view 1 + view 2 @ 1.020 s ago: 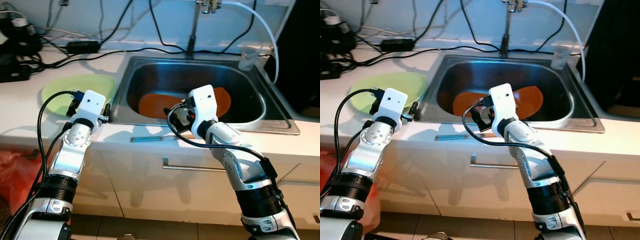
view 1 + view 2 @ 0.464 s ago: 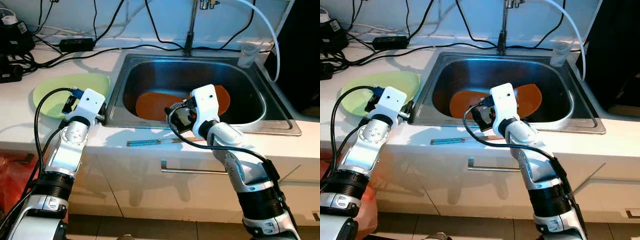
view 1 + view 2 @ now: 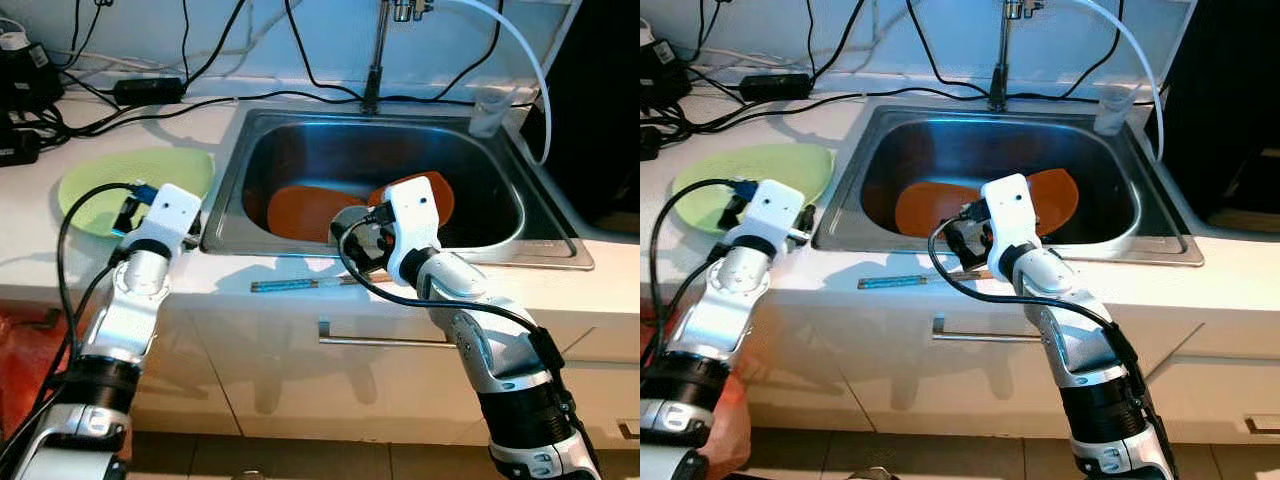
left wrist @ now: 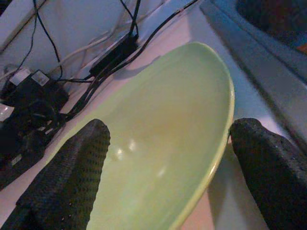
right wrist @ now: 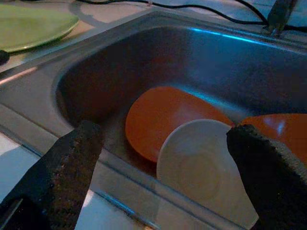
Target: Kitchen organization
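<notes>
The green plate's broad side is wider than my open fingers, so my left gripper will next pinch the green plate by its thin raised rim.
A light green plate lies on the white counter left of the sink. My left gripper hovers low at the plate's near right edge, open, one finger over the plate and the other beyond its rim. Two orange plates and a pale round plate lie in the sink. My right gripper is open above the sink's front rim, pointing down at these plates and holding nothing.
A thin blue-handled stick lies on the counter's front strip between my arms. The faucet and a clear cup stand behind the sink. Black cables and power bricks crowd the back left. A drawer handle is below.
The camera view has shifted slightly. Both arms stay at nearly the same places beside the green plate and over the sink's front rim.
</notes>
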Motion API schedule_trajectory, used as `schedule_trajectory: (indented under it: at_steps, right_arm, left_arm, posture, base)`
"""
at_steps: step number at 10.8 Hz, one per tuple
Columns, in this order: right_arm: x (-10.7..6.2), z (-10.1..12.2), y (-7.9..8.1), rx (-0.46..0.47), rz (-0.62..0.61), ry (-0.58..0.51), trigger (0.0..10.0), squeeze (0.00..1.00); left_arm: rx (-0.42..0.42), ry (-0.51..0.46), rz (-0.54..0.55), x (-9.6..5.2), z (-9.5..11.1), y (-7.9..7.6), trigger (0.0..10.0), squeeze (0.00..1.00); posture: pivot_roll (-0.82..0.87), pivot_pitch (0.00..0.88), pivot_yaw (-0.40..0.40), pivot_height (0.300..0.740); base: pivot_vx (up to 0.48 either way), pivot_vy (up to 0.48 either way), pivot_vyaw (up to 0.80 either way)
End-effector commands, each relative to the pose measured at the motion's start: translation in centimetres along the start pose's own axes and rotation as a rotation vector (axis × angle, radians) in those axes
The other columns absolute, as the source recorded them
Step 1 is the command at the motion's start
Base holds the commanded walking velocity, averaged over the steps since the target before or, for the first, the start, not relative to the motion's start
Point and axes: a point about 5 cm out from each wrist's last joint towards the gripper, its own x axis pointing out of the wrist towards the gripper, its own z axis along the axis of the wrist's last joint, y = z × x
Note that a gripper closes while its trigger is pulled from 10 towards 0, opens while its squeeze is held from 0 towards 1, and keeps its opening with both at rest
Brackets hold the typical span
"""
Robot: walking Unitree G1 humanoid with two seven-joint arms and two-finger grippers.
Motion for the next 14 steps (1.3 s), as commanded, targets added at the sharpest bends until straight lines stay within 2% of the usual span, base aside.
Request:
schedule_trajectory:
  at_steps: [1,6,8,11,12,13,14]
  right_arm:
    - [-0.1,0.3,0.2,-0.006,0.010,-0.005,10.0,0.00]
    - [-0.4,0.4,0.1,-0.005,0.002,-0.003,10.0,0.00]
    - [-0.3,0.4,0.0,-0.001,0.000,-0.004,10.0,0.00]
    - [-0.3,0.4,0.0,0.000,0.003,-0.002,10.0,0.00]
    - [-0.3,0.5,0.0,-0.001,0.003,-0.003,10.0,0.00]
    - [-0.3,0.5,-0.1,-0.001,0.002,-0.003,10.0,0.00]
    - [-0.3,0.5,0.0,-0.001,0.003,-0.004,10.0,0.00]
  left_arm:
    - [0.031,0.062,0.008,-0.3,-1.4,0.2,10.0,0.00]
    - [0.130,0.080,-0.016,0.3,-2.0,0.8,10.0,0.00]
    - [0.195,0.117,-0.140,0.5,-2.7,0.5,10.0,0.00]
    - [0.266,0.201,-0.213,0.6,-4.0,0.7,10.0,0.00]
    - [0.276,0.208,-0.225,0.6,-4.2,1.0,3.0,0.00]
    - [0.278,0.209,-0.229,0.6,-4.3,1.1,0.0,0.00]
    - [0.297,0.220,-0.234,0.6,-4.6,1.4,0.0,0.00]
  posture:
    - [0.10,0.014,-0.023,0.740]
    - [0.08,0.014,-0.011,0.740]
    - [0.09,0.014,-0.009,0.740]
    - [0.08,0.016,-0.014,0.740]
    - [0.08,0.017,-0.014,0.740]
    - [0.08,0.017,-0.014,0.740]
    - [0.08,0.017,-0.015,0.740]
  base:
    - [0.000,0.000,0.00]
    - [0.000,0.000,0.00]
    - [0.000,0.000,0.00]
    - [0.000,0.000,0.00]
    - [0.000,0.000,0.00]
    - [0.000,0.000,0.00]
    - [0.000,0.000,0.00]
